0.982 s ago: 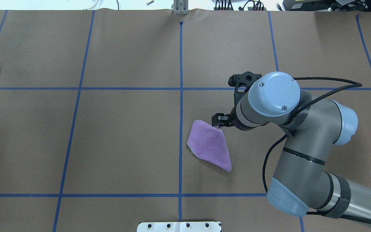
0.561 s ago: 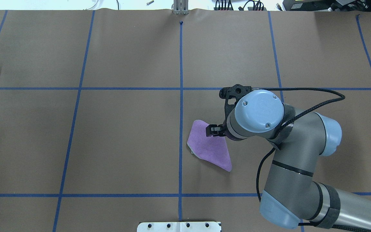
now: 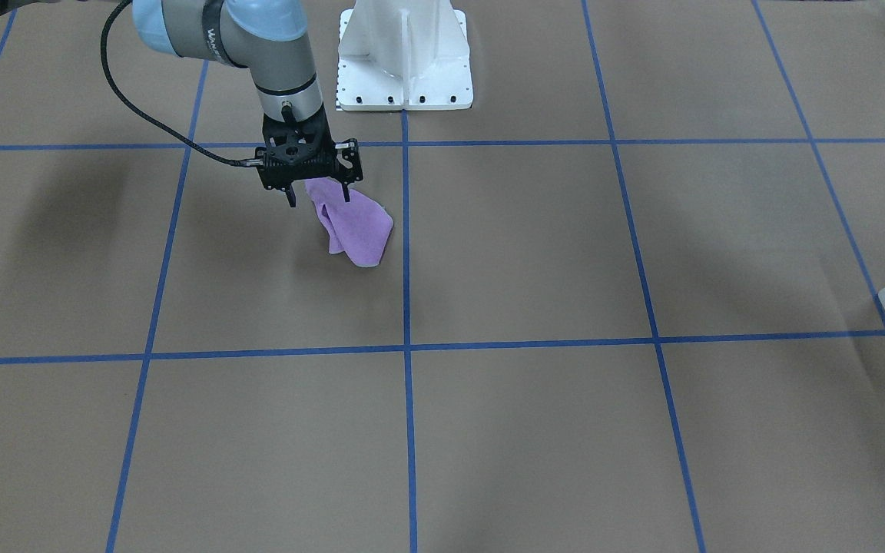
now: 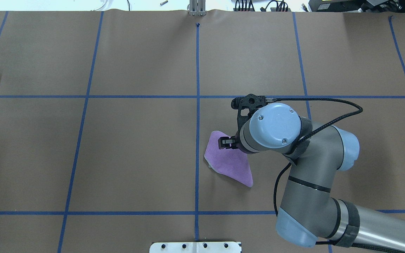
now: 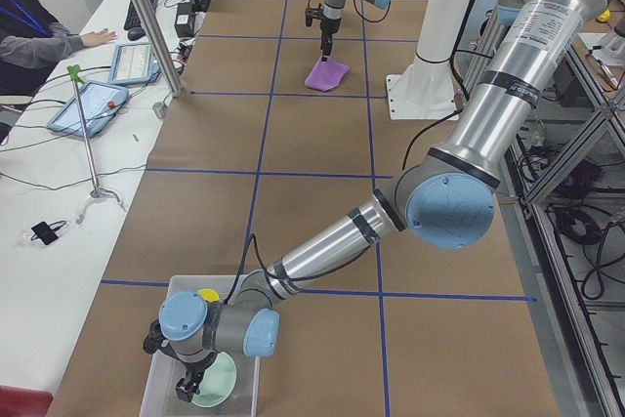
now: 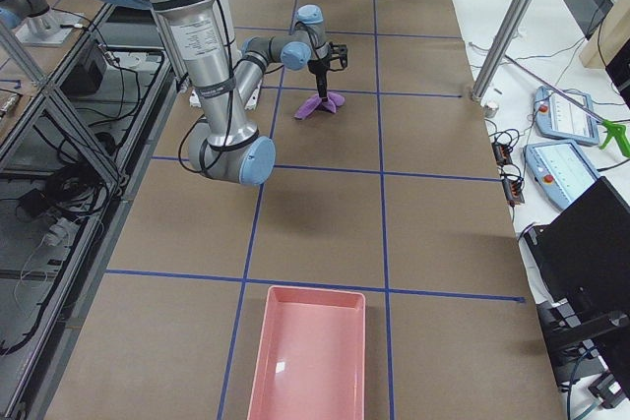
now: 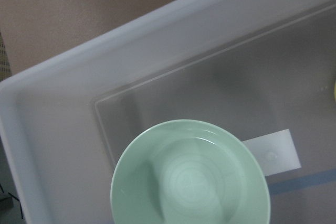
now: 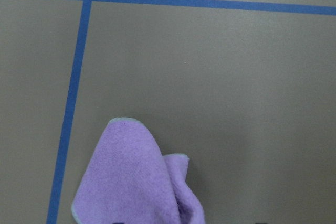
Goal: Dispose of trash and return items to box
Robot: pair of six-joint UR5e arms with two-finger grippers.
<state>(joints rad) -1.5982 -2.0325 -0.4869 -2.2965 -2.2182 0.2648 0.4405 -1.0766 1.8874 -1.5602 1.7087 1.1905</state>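
The right gripper grabs the purple cloth (image 3: 361, 230) by its raised fold (image 3: 319, 192) next, to put the cloth in the pink bin.
A purple cloth (image 4: 229, 163) lies crumpled on the brown paper just right of the centre line; it also shows in the front view (image 3: 358, 226) and the right wrist view (image 8: 134, 182). My right gripper (image 3: 318, 198) is open and low over the cloth's robot-side part, its fingers either side of a raised fold. In the overhead view the right gripper (image 4: 231, 144) is partly hidden by its wrist. My left gripper (image 5: 190, 383) hangs over a clear box (image 5: 161, 378) that holds a green bowl (image 7: 189, 174); I cannot tell whether it is open or shut.
A pink tray (image 6: 310, 351) stands at the table end on my right. A yellow item (image 5: 207, 295) lies in the clear box. The white robot base (image 3: 404, 54) stands at the table's near edge. Operators' tablets (image 5: 93, 104) lie on a side table.
My right arm has moved left and toward the robot in the overhead view, bringing the gripper over the cloth. The cloth's outline has not changed.
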